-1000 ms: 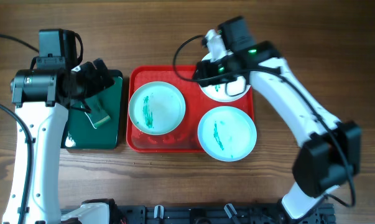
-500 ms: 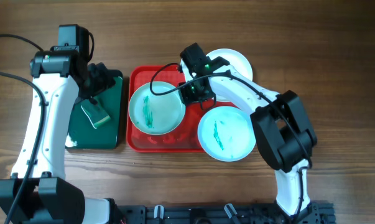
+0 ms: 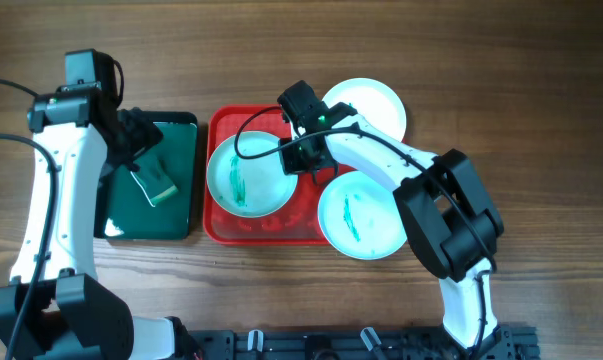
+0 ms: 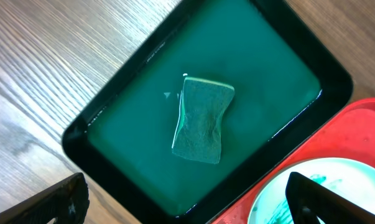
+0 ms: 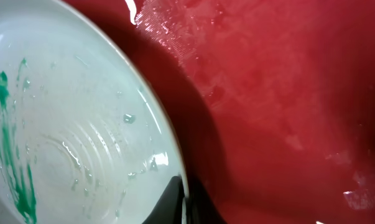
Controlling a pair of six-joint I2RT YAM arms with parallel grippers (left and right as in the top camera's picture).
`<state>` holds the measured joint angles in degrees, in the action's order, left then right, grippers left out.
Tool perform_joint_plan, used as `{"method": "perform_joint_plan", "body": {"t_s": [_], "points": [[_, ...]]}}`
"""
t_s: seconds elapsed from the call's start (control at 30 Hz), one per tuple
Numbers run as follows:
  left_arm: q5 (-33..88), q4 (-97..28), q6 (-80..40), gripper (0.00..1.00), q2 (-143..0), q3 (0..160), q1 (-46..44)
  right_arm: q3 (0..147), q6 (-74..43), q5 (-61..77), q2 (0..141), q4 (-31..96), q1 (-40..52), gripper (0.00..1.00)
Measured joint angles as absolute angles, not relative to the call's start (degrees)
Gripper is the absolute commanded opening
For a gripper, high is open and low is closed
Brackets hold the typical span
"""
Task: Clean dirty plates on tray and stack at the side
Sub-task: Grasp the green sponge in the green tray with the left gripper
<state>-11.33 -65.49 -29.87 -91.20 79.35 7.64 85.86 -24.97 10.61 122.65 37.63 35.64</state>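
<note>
The green sponge needs to be grabbed next by my left gripper, from above across its narrow middle [image 3: 154, 181] [image 4: 203, 121]. The sponge's bottom then stays free to wipe the plate.
The red tray [image 3: 219, 128] holds a pale plate [image 3: 243, 178] with green smears on its left half. My right gripper [image 3: 299, 157] is shut on that plate's right rim; in the right wrist view its fingers [image 5: 184, 200] pinch the rim of the plate [image 5: 69, 137] over the tray floor [image 5: 287, 93]. A second smeared plate [image 3: 366, 213] lies at the tray's front right and overhangs its edge. A white plate [image 3: 373, 102] with no smear showing lies at the tray's back right and overhangs its edge. My left gripper [image 3: 131, 140] hangs open over the green tray, holding nothing [image 4: 187, 214].
A dark green tray [image 3: 176, 215] left of the red tray holds a green sponge [image 3: 153, 184], seen from above in the left wrist view [image 4: 203, 121]. Bare wooden table [image 3: 541, 100] surrounds both trays. Cables trail at the far left.
My right gripper left the white plate at the tray's back right, moved left to the smeared plate's rim and shut on it. The left arm drew back slightly to the left.
</note>
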Motion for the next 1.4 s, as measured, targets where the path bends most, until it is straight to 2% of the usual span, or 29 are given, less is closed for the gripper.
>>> {"method": "perform_joint_plan", "body": {"t_s": [0.07, 0.2, 0.37, 0.47, 0.7, 0.77, 0.83, 0.9, 0.97, 1.0, 1.2, 1.4], "points": [[-11.3, -62.7, -30.1, 0.81, -91.2, 76.7, 7.6, 85.9, -25.7, 10.6, 122.7, 37.6, 35.6, 0.04], [-11.3, -55.9, -30.6, 0.73, -91.3, 70.5, 7.6, 85.9, -26.0, 10.6, 122.7, 37.6, 35.6, 0.04], [-11.0, -42.2, -31.7, 0.52, -91.7, 61.7, 7.6, 85.9, -26.1, 10.6, 122.7, 37.6, 35.6, 0.04], [-9.9, -37.6, -33.4, 0.46, -92.4, 58.7, 7.6, 85.9, -26.2, 10.6, 122.7, 37.6, 35.6, 0.04], [-8.4, -33.6, -35.7, 0.42, -99.0, 58.5, 7.6, 85.9, -26.2, 10.6, 122.7, 37.5, 35.6, 0.04], [-8.5, -33.0, -35.9, 0.36, -101.6, 58.5, 7.6, 85.9, -26.2, 10.6, 122.7, 37.5, 35.6, 0.04], [-8.5, -32.5, -36.1, 0.33, -102.9, 58.5, 7.6, 85.9, -26.2, 10.6, 122.7, 37.5, 35.6, 0.04], [-8.6, -32.1, -36.2, 0.25, -103.5, 58.5, 7.6, 85.9, -26.2, 10.6, 122.7, 37.4, 35.6, 0.04], [-8.6, -32.1, -36.2, 0.07, -103.5, 58.5, 7.6, 85.9, -26.2, 10.6, 122.7, 37.4, 35.6, 0.04], [-8.6, -32.1, -36.5, 0.04, -103.6, 58.5, 7.6, 85.9, -26.2, 10.6, 122.7, 37.4, 35.6, 0.04], [-8.7, -33.1, -36.4, 0.04, -103.6, 58.9, 7.6, 85.9, -26.2, 10.6, 122.7, 37.3, 35.6, 0.04], [-7.8, -44.1, -34.0, 0.04, -103.7, 64.9, 7.6, 85.9, -26.2, 10.5, 122.7, 37.1, 35.6, 0.04]]}}
